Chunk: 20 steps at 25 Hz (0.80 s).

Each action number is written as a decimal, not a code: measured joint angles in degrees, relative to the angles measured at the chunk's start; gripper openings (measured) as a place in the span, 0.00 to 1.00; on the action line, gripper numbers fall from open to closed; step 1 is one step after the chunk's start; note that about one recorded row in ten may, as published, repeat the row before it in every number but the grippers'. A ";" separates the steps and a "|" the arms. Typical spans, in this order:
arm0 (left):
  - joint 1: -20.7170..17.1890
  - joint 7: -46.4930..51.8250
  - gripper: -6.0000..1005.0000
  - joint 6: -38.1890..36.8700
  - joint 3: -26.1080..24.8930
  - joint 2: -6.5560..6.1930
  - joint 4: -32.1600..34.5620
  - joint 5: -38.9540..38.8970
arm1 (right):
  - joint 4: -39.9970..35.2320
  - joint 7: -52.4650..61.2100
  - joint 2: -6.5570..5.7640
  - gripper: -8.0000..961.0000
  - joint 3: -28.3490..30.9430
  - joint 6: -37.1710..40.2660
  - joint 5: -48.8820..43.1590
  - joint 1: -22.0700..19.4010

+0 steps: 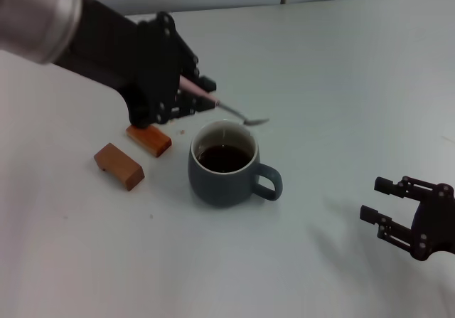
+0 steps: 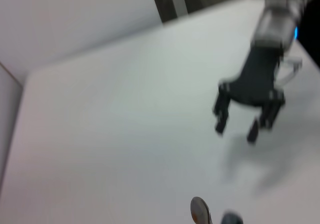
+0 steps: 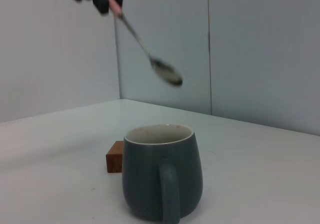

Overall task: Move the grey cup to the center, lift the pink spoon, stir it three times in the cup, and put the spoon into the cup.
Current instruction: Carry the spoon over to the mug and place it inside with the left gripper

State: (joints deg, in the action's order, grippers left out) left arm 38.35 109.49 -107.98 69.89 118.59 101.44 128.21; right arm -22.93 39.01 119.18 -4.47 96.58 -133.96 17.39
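The left gripper should keep holding the spoon and lower about 7 cm until the spoon is in the cup, and only then let go, because the spoon's silver bowl (image 1: 254, 120) hangs above the grey cup's rim (image 1: 224, 124).
The grey cup (image 1: 226, 164) stands upright on the white table with dark liquid inside, its handle toward my right arm. It also shows in the right wrist view (image 3: 161, 176). My left gripper (image 1: 190, 94) is shut on the pink spoon (image 1: 213, 101) and holds it in the air, above and just behind the cup. The spoon's silver bowl (image 1: 254, 120) points down toward the cup's far rim. In the right wrist view the spoon (image 3: 145, 48) hangs well above the cup. My right gripper (image 1: 380, 200) is open and empty, low at the right; it also shows in the left wrist view (image 2: 237, 129).
Two brown wooden blocks (image 1: 119, 166) (image 1: 149, 139) lie on the table left of the cup. One block (image 3: 115, 157) shows behind the cup in the right wrist view. A grey wall stands behind the table's far edge.
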 joint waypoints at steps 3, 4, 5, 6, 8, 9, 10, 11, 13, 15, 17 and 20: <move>0.12 0.81 0.16 1.80 5.11 0.14 -0.12 4.52 | 0.14 0.00 0.00 0.56 0.00 0.00 0.01 -0.15; 0.13 1.09 0.16 2.49 6.71 0.17 -0.17 5.83 | 0.19 0.00 0.00 0.56 -0.01 0.03 0.02 -0.29; 0.12 1.30 0.16 3.04 8.00 0.21 -0.23 6.85 | 0.19 0.00 0.00 0.56 -0.01 0.03 0.02 -0.29; 0.12 1.54 0.16 3.68 9.28 0.25 -0.36 7.95 | 0.19 0.00 0.00 0.56 -0.01 0.10 0.02 -0.37; 0.12 1.92 0.16 4.65 11.60 0.32 -0.99 9.64 | 0.19 0.00 0.00 0.56 -0.01 0.25 0.02 -0.47; 0.20 2.18 0.16 5.19 12.89 0.36 -1.55 10.71 | 0.19 0.00 0.00 0.56 -0.02 0.30 0.02 -0.48; 0.33 2.44 0.16 5.72 14.06 0.40 -2.16 11.74 | 0.19 0.00 0.00 0.56 -0.01 0.36 0.02 -0.52; 0.46 2.72 0.17 6.23 15.27 0.45 -2.68 12.78 | 0.18 0.00 0.00 0.56 -0.02 0.42 0.02 -0.55; 0.71 3.40 0.17 7.36 17.91 0.49 -3.51 15.08 | 0.17 0.00 0.00 0.56 -0.02 0.53 0.02 -0.64; 1.18 4.20 0.17 7.98 20.21 0.49 -4.24 16.68 | 0.17 0.00 0.00 0.56 -0.01 0.57 0.02 -0.72; 1.76 4.98 0.17 8.55 22.12 0.50 -5.14 18.03 | 0.17 0.00 0.00 0.56 -0.02 0.59 0.02 -0.76; 2.50 6.17 0.17 9.88 25.40 0.50 -6.65 20.76 | 0.17 0.01 0.00 0.56 -0.02 0.61 0.02 -0.83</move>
State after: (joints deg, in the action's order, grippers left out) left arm 40.86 115.66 -98.09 95.29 119.09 94.79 148.98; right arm -22.76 39.02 119.18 -4.49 97.19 -133.94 16.56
